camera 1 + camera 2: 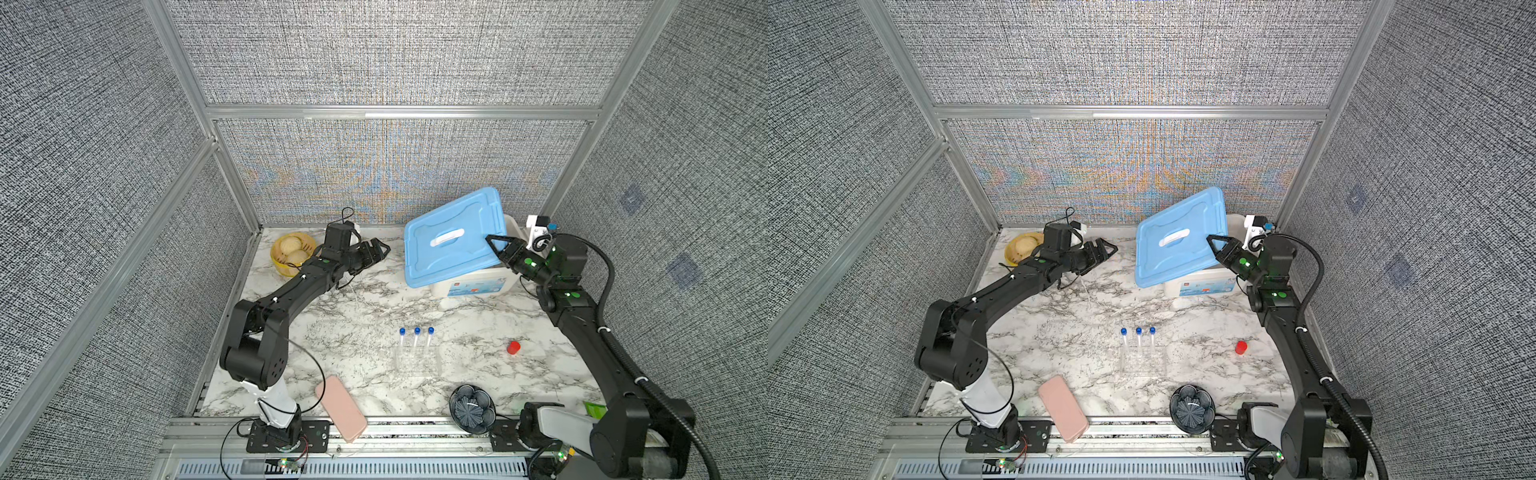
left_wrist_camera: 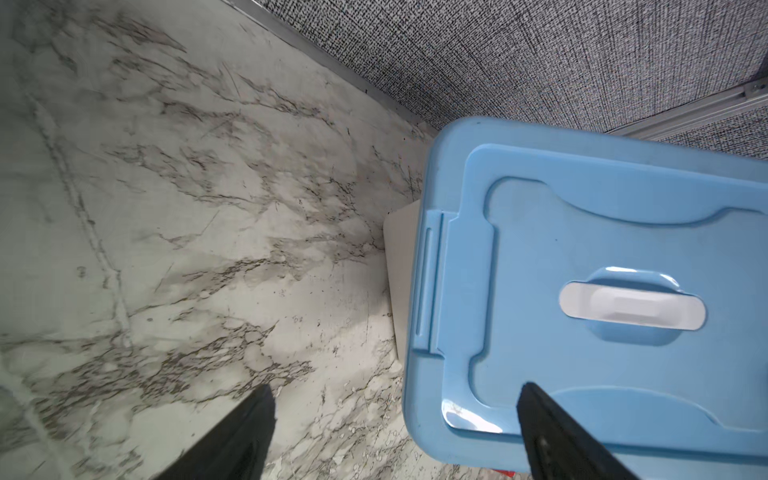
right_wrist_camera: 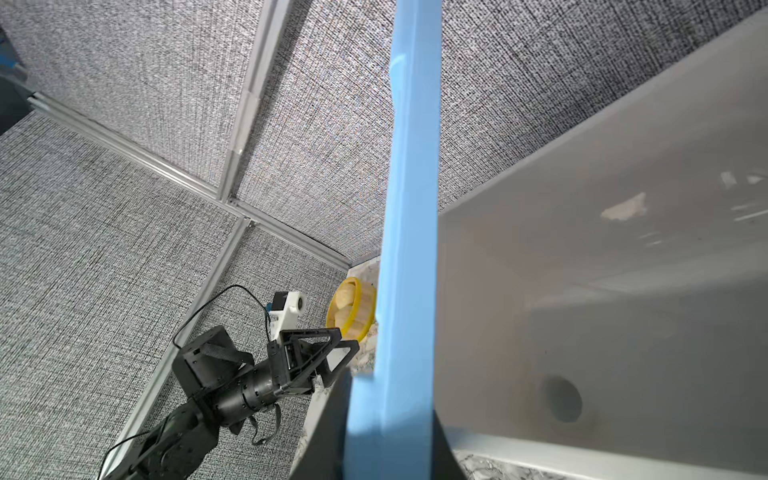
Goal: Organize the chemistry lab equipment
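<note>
The blue lid is tilted and its far edge is unheld, so it would fall crooked onto the white box [image 1: 473,286] if I let go now. My right gripper should keep holding the lid while it moves about 6 cm down and about 3 cm outward, and only then let go.
Three clear tubes with blue caps [image 1: 416,340] [image 1: 1138,338] stand upright in a small clear rack [image 1: 417,362] at the middle of the marble table in both top views. At the back right, my right gripper [image 1: 492,242] [image 1: 1213,241] [image 3: 390,399] is shut on the right edge of a blue lid [image 1: 453,237] [image 1: 1179,237] [image 3: 411,208]. The lid is tilted up over a white storage box [image 1: 473,286] [image 3: 602,291]. My left gripper [image 1: 380,249] [image 1: 1106,250] [image 2: 395,390] is open and holds nothing. It hovers just left of the lid [image 2: 582,249] without touching it.
A yellow steamer basket with buns [image 1: 291,253] sits at the back left behind the left arm. A pink case [image 1: 340,409] overhangs the front edge. A dark patterned bowl [image 1: 471,409] is at the front right, and a small red cylinder [image 1: 513,348] stands right of the rack.
</note>
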### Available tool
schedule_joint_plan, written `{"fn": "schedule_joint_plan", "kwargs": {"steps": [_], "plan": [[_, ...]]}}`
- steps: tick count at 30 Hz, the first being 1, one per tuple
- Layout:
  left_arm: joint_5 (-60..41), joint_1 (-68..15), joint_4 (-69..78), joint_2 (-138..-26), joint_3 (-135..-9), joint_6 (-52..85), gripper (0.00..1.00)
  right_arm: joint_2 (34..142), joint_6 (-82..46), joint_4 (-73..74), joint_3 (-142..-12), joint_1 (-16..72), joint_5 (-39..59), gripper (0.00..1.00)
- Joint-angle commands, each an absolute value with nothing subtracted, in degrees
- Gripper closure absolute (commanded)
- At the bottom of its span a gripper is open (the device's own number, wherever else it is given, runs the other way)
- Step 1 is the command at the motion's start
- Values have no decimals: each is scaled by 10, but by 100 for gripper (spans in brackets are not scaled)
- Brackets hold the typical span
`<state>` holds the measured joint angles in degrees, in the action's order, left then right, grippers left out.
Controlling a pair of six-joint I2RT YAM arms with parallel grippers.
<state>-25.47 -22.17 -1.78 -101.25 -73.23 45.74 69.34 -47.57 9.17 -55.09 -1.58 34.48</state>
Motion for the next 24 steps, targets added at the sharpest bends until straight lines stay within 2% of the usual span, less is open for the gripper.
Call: {"fn": "schedule_joint_plan", "kwargs": {"steps": [1,7,11,16,24], "plan": [[-281,-228,12,-1035,-755,463,8,706,-448,14,-566,-27,324,93],[-288,-231,7,-1077,-776,462,8,734,-439,-26,-584,-45,308,92],[-318,-235,43,-1110,-769,471,8,760,-403,-76,-608,-50,300,87],[-343,-239,105,-1134,-756,492,9,787,-375,-109,-635,-54,294,86],[-355,-252,124,-1158,-780,490,11,808,-331,-151,-655,-56,256,74]]}}
